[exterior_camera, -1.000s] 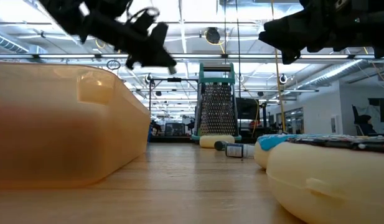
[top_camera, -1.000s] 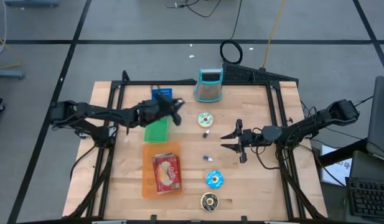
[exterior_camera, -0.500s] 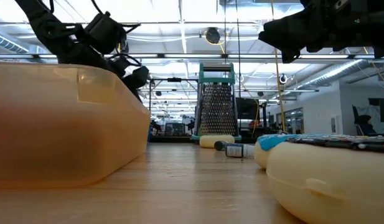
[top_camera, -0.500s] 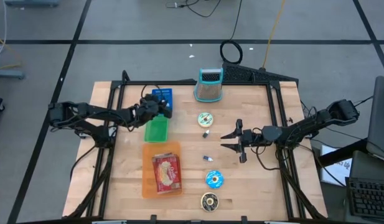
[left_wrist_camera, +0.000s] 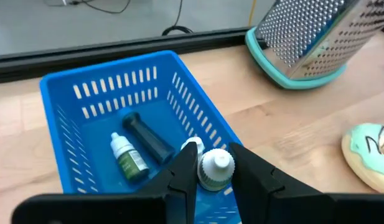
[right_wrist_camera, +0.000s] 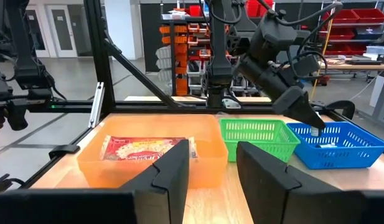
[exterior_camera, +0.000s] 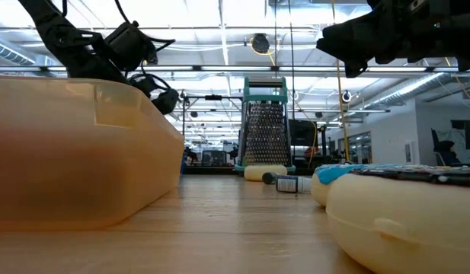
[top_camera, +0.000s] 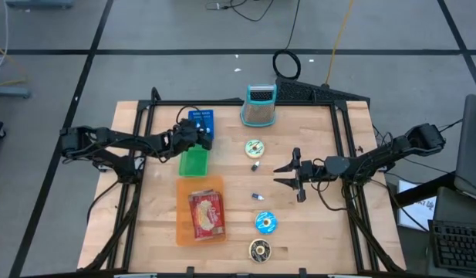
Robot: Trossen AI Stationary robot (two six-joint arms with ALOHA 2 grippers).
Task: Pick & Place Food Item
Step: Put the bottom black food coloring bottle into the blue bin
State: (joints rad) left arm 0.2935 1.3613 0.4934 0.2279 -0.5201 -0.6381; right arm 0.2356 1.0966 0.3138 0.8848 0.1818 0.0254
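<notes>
My left gripper releases the bottle now, since in the left wrist view the white-capped bottle stands within the blue basket's rim, so the bottle would lie inside.
My left gripper is at the blue basket at the far left and is shut on a small white-capped bottle. A dropper bottle and a dark tube lie on the basket's floor. An orange bin near the front holds a red food packet lying flat. My right gripper hovers open at the table's right, holding nothing. My left gripper pinches the small bottle between its two fingers, just below the white cap. The fingers slant down from the table's left, over the basket's near right corner. The cap end sticks out between the fingertips; the fingers hide the bottle's body.
A green basket stands between the blue basket and the orange bin. A metal grater is at the far middle. Round donut-like pieces and small bits dot the middle.
My left gripper has sunk and gone toward the table's left and far edge, from beside the green basket's far end to the blue basket, rolling its wrist on the way. For the last half second it has kept nearly still.
</notes>
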